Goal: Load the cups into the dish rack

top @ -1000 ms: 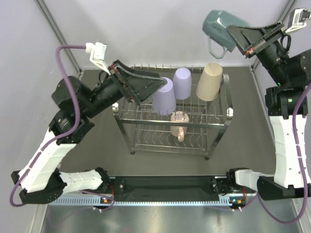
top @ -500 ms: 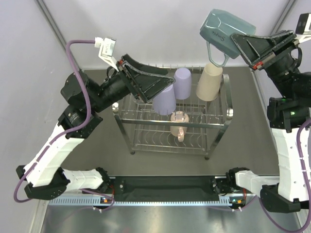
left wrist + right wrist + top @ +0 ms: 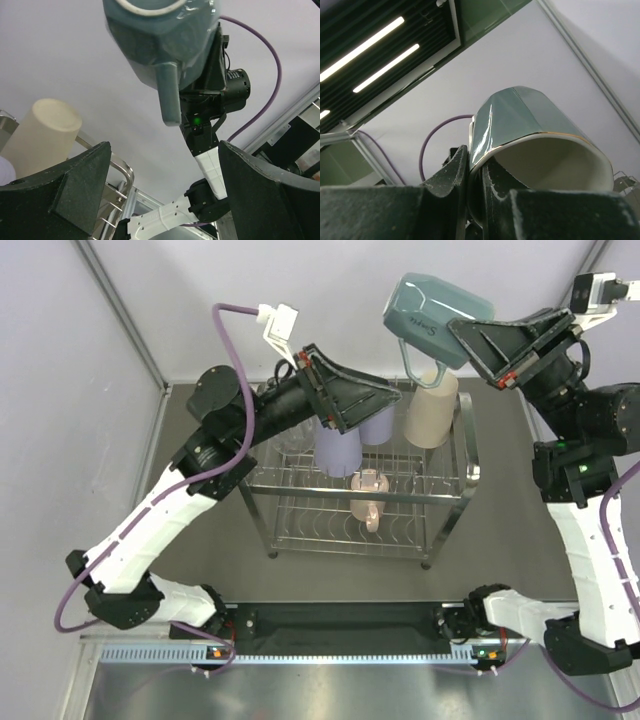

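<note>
The teal mug needs to go onto the dish rack's lower level (image 3: 322, 527). My left gripper needs to grab it by its handle (image 3: 406, 360) next.
My right gripper (image 3: 468, 338) is shut on the rim of the teal mug (image 3: 432, 308) and holds it high above the back right of the dish rack (image 3: 452, 502), handle hanging down. In the right wrist view one finger sits outside the mug (image 3: 535, 125) and one inside, at the gripper (image 3: 475, 172). My left gripper (image 3: 390, 398) is open and empty, raised over the rack's top tier and pointing at the mug (image 3: 165, 40). On the rack stand the beige tumbler (image 3: 432, 412), two lavender tumblers (image 3: 337, 448) (image 3: 379, 428) and, lower, the pink mug (image 3: 368, 498).
The left wrist view looks up between its open gripper (image 3: 165, 192) at the mug's handle, the beige tumbler (image 3: 47, 125) and the right arm behind. A faint clear glass (image 3: 291, 436) seems to stand at the rack's back left. Grey walls close in on three sides.
My left arm has swung right over the rack. My right gripper has carried the teal mug leftward.
</note>
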### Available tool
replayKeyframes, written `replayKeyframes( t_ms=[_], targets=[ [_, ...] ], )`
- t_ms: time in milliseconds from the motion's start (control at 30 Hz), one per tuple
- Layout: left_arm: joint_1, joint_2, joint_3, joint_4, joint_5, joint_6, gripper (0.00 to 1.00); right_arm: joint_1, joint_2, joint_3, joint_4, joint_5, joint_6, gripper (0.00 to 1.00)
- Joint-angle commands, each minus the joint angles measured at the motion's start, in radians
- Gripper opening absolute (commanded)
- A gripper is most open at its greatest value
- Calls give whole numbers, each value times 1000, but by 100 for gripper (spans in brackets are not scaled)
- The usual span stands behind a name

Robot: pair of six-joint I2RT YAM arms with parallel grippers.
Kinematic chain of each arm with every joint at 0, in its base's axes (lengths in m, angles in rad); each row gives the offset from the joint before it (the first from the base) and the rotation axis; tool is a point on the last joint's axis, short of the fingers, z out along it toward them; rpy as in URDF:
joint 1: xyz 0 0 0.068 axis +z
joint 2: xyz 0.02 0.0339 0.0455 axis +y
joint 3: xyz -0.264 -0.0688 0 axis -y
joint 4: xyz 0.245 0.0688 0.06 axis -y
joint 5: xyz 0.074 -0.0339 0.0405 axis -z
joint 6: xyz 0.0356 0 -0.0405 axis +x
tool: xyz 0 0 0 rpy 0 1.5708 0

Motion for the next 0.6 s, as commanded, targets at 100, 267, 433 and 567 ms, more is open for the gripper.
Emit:
replayKeyframes(
  t_ms=[100,267,433,567],
  targets=[
    [-2,30,75,97,49,-51,90,122,8,31,64,78,-117,0],
    [-2,30,72,96,48,-61,81,197,26,34,64,83,-157,0],
    [-2,27,72,74,32,-58,70,258,40,47,32,97,-218,0],
    [-2,22,75,37,13,-44,57,283,49,60,27,102,-235,0]
  ],
)
